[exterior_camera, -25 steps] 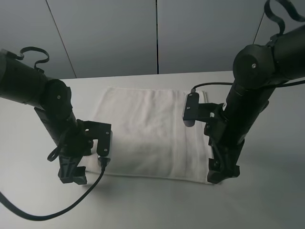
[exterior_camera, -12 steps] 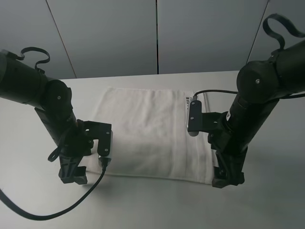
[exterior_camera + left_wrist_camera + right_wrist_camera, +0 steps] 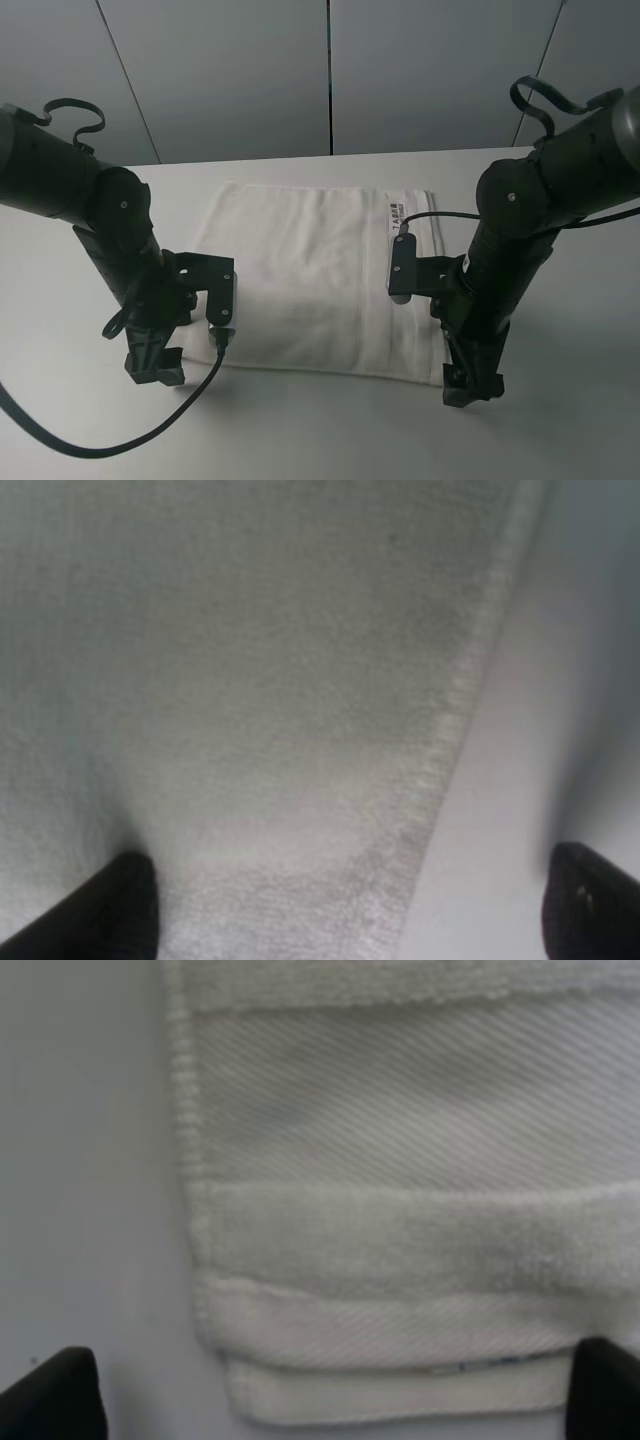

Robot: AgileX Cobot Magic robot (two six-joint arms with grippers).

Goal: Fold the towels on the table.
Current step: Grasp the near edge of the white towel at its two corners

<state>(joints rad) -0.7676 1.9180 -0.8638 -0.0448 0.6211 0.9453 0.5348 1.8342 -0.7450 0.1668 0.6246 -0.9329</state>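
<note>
The white towel needs to be folded toward its printed label. My left gripper should grab the towel by its hemmed corner next.
The white towel lies flat on the white table, its small printed label at the far right corner. My left gripper is down at the towel's near left corner. In the left wrist view it is open, with one fingertip over the terry cloth and the other over bare table. My right gripper is at the near right corner. In the right wrist view it is open and straddles the corner of the towel, where woven bands and two layers show.
Grey wall panels stand behind the table's far edge. A black cable from the left arm loops over the table in front of the towel. Bare tabletop lies all around the towel.
My right arm has swung down and toward the near edge, so its wrist no longer covers the label, and its gripper sits lower at the near right corner. The left arm has not moved.
</note>
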